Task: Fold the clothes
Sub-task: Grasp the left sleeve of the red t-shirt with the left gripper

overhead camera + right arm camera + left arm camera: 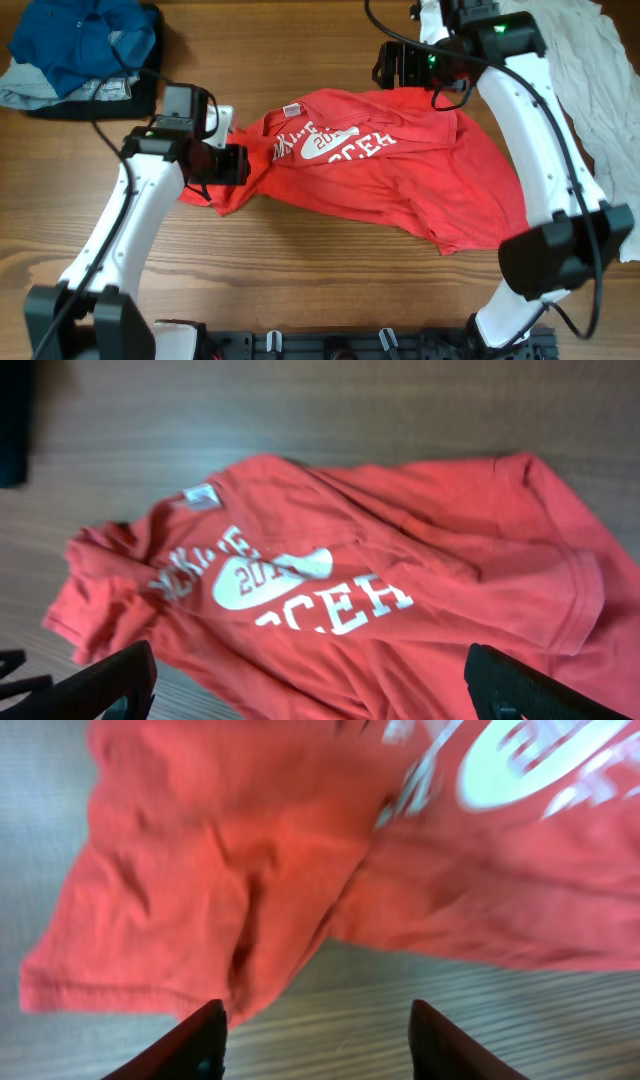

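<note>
My left gripper reaches the red T-shirt point(400, 165) next and grips the sleeve near its hem point(222, 205), so the body of the T-shirt stays free to spread for folding.
A red T-shirt point(400, 165) with white lettering lies crumpled and spread across the middle of the wooden table. My left gripper point(232, 163) is open and empty, low over the shirt's left sleeve. In the left wrist view, the sleeve point(200, 890) lies just beyond the open fingers point(318, 1038), with its hem near the left fingertip. My right gripper point(398, 66) is open and empty above the shirt's far edge. In the right wrist view, the shirt point(400, 560) lies beyond the wide-open fingers point(315, 690), with bare table above and to the left of it.
A pile of blue clothes point(80, 45) on a dark item sits at the back left. A pale grey-white garment point(590, 80) lies along the back right edge. Bare wooden table point(320, 270) shows in front of the shirt.
</note>
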Robot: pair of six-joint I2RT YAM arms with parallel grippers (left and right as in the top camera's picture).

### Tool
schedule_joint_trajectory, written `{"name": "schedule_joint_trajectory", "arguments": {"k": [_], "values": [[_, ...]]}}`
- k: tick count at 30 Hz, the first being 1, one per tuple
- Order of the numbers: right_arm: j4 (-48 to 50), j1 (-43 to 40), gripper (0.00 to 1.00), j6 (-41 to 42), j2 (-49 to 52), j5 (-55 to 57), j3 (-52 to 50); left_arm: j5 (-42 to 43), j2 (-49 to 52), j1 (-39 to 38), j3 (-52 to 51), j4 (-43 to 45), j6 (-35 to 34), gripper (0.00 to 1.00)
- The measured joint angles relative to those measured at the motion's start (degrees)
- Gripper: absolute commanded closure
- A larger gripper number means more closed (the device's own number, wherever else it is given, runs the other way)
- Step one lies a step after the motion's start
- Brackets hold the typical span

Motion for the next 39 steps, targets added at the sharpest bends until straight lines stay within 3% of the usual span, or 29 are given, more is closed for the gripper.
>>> {"name": "schedule_joint_trajectory", "arguments": {"k": [8,11,13,19,31,39], "values": [[0.9,0.0,0.01,0.0,3.0,0.0,-0.4,-4.5,5.2,-0.1,-3.0,-2.3,-7.3,0.44],[2.6,0.0,0.01,0.0,3.0,0.0,-0.4,-5.0,5.2,-0.1,-5.7,-0.3,-8.5,0.31],[3.6,0.0,0.01,0.0,3.0,0.0,-0.4,-4.9,5.2,-0.1,-6.2,0.6,-9.1,0.30],[3.4,0.0,0.04,-0.2,3.0,0.0,-0.4,-4.9,5.2,-0.1,-6.6,3.0,-9.9,0.37],[3.4,0.0,0.09,1.5,3.0,0.0,-0.4,-7.1,13.5,-0.1,-6.7,5.6,-10.3,0.37],[3.2,0.0,0.11,2.2,3.0,0.0,-0.4,-7.4,13.5,-0.1,-6.8,6.0,-10.5,0.47]]}}
